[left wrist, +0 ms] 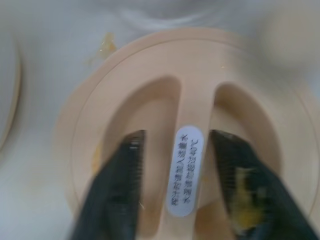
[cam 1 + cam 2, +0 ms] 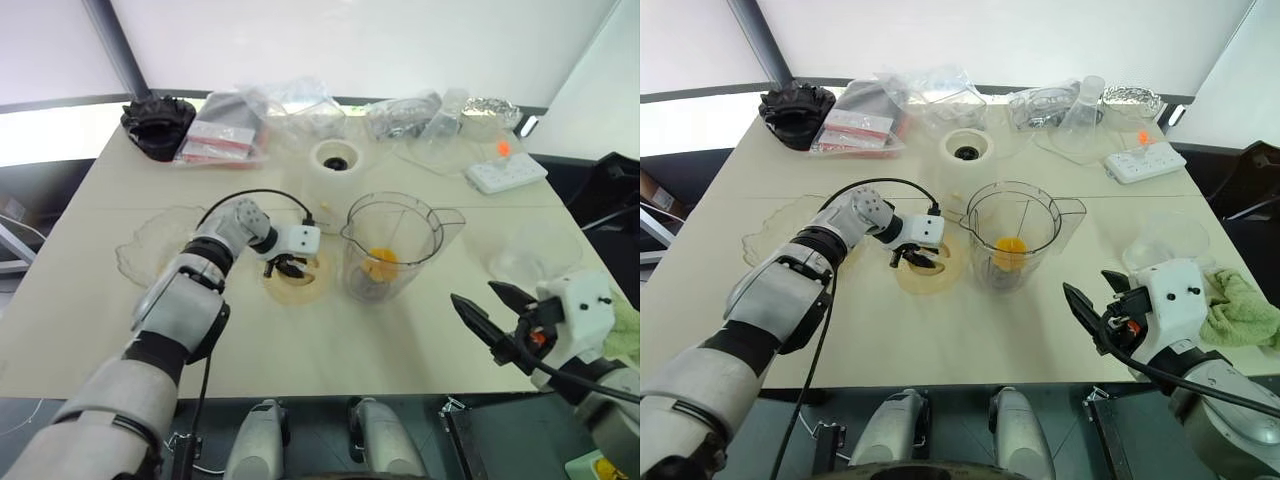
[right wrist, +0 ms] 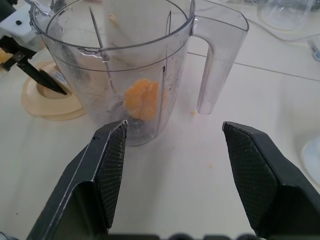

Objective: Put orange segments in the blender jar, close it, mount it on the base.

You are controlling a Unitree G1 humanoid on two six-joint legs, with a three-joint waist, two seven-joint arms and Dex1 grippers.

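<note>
The flat, round lid has a hollow on each side of its raised central ridge. My left gripper needs to grip the lid there next.
The blender jar stands upright and uncovered at the table's middle, with orange segments lying at its bottom. Just left of it lies a flat cream lid. My left gripper points down onto that lid, open, its fingers standing close on either side of the lid's raised grip ridge, which carries a white label. Behind the jar stands the cream base with its dark socket. My right gripper hangs open and empty near the table's front right, aimed at the jar.
A crumpled black plastic bag and other plastic bags lie along the far edge. A white power strip is at the far right, a shallow glass bowl right of the jar, a green cloth at the right edge.
</note>
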